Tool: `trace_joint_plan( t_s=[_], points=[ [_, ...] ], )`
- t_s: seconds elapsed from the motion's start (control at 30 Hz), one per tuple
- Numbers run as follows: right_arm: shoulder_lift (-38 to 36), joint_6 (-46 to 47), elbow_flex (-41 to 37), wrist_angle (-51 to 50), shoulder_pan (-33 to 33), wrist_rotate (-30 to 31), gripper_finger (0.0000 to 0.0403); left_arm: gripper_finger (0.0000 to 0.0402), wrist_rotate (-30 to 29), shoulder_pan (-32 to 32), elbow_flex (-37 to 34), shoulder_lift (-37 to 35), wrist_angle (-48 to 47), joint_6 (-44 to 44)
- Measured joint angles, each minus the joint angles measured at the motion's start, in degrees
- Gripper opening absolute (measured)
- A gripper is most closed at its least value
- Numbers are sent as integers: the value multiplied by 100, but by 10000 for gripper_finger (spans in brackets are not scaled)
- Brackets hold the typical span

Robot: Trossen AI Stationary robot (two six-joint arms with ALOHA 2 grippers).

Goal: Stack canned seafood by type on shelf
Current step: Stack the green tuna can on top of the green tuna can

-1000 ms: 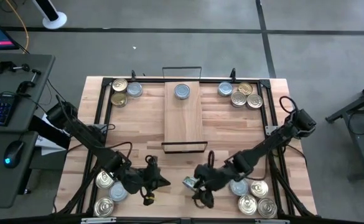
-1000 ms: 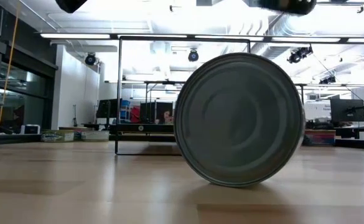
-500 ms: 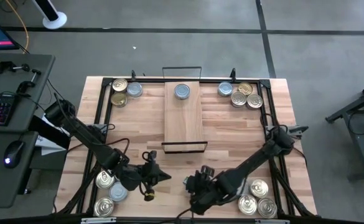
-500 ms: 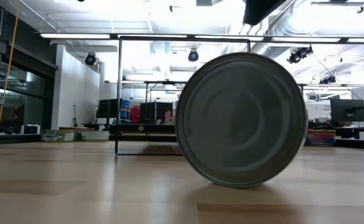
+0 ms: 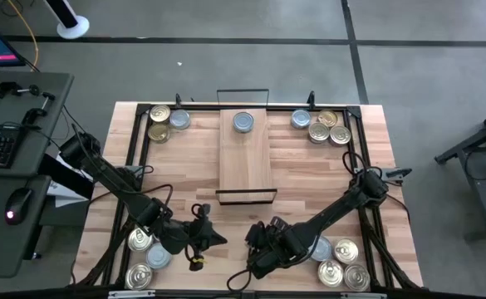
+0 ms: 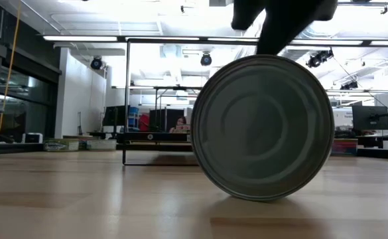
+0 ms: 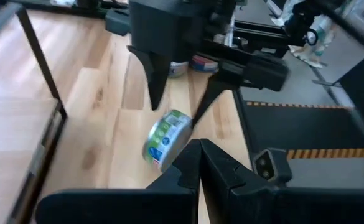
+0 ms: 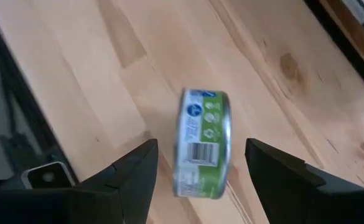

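Note:
I should lower my right gripper before I close it on the green-labelled tin [image 8: 203, 143], because my right gripper's fingers stop above the tin in the right wrist view.
A green-labelled tin [image 8: 203, 143] stands on its rim on the tabletop near the near edge; it also shows as tin [image 7: 166, 140] and fills the low view as tin [image 6: 263, 126]. My right gripper [image 8: 200, 149] is open above it, one finger on each flat side with a gap to both. In the high view the right gripper [image 5: 257, 245] hides the tin. My left gripper [image 7: 200, 158] is shut and hovers just left of it, left gripper [image 5: 209, 237]. The shelf [image 5: 245, 162] carries one silver-blue tin [image 5: 243, 122] at its far end.
Tins sit in groups at the far left [image 5: 161, 122], far right [image 5: 321, 126], near left [image 5: 143, 253] and near right [image 5: 341, 264]. Black frame rails [image 5: 360, 158] run along the table's sides. Bare wood lies between the shelf's near wire frame [image 5: 245, 197] and the grippers.
My right gripper has come down over the standing tin and edged toward the table's left, and its arm has swung. In the low view the tin has shifted a little to the side. The left gripper has stayed where it was.

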Motion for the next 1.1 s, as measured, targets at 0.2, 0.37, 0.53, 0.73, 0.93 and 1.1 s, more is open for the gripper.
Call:
trace_joint_plan(
  t_s=[0.2, 0.37, 0.53, 0.73, 0.93, 1.1],
  points=[
    [2, 34, -318, 214, -24, -251, 233, 0, 253, 26, -2, 0, -199, -691],
    [2, 5, -643, 679, -28, -447, 233, 0, 450, 26, -2, 0, -258, -756],
    [2, 24, -966, 960, -28, -549, 233, 0, 558, 26, -2, 0, -273, -751],
    [2, 31, -1118, 1111, -28, -580, 171, 0, 882, 4, -4, -160, -295, -104],
    [-44, -151, -883, 976, -33, -787, 115, 0, 616, -7, -4, -894, -1188, 186],
    [-413, -243, -794, 124, 196, -1209, 115, 0, -509, 11, -4, -1638, -2605, -132]
  ],
)
